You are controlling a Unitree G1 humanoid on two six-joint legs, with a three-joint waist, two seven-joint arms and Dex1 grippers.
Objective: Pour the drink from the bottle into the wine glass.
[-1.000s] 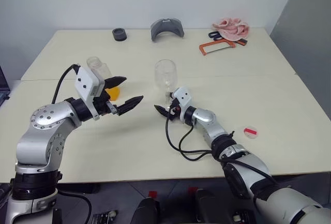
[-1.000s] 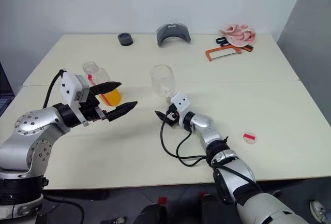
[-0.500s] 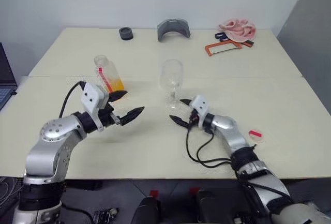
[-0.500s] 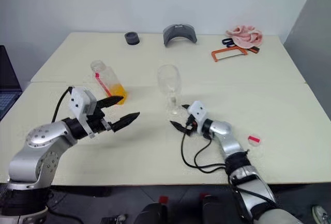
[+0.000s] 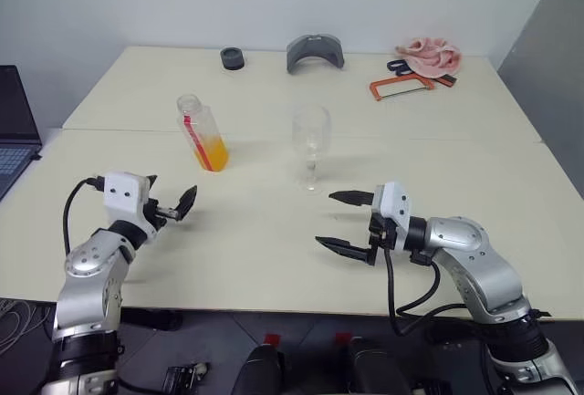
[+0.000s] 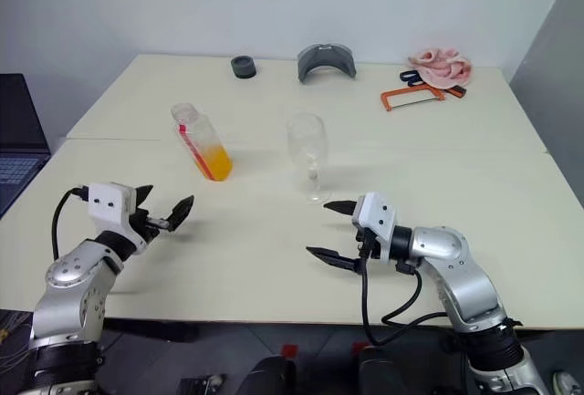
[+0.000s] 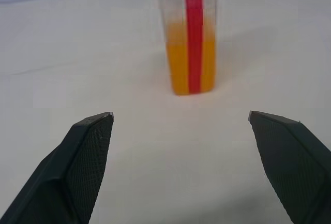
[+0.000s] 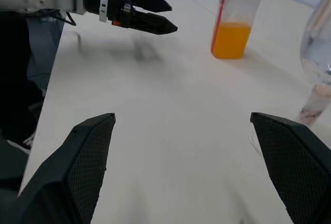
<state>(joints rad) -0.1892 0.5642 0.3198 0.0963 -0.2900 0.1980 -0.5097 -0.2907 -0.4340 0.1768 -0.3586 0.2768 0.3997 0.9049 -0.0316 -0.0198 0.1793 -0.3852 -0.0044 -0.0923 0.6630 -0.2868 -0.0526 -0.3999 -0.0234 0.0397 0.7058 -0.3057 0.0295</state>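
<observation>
My left gripper grabs the bottle around its straight-sided body (image 5: 203,138) next, where two of its sides face each other. The bottle narrows to a round, open neck (image 5: 189,105).
The bottle (image 5: 203,132) stands upright on the table, left of centre, with no cap on its mouth and a red stripe down its side. The orange drink (image 5: 215,153) fills its lower part. The wine glass (image 5: 310,144) stands upright to its right, and its bowl looks clear. My left gripper (image 5: 172,197) hovers open, nearer than the bottle and to its left, pointing at it (image 7: 192,43). My right gripper (image 5: 325,219) is open too, nearer than the glass and apart from it. It points leftward across the table and holds nothing.
Along the far edge lie a black round piece (image 5: 233,57), a grey curved part (image 5: 315,51), an orange hacksaw (image 5: 401,85) and a pink cloth (image 5: 427,51). A laptop (image 5: 14,130) sits off the left end. A seam runs across the table (image 5: 274,258) behind the bottle.
The left gripper has dropped and moved left, away from the bottle. The right gripper has pulled back from the glass's foot toward the near edge. Both have stayed open.
</observation>
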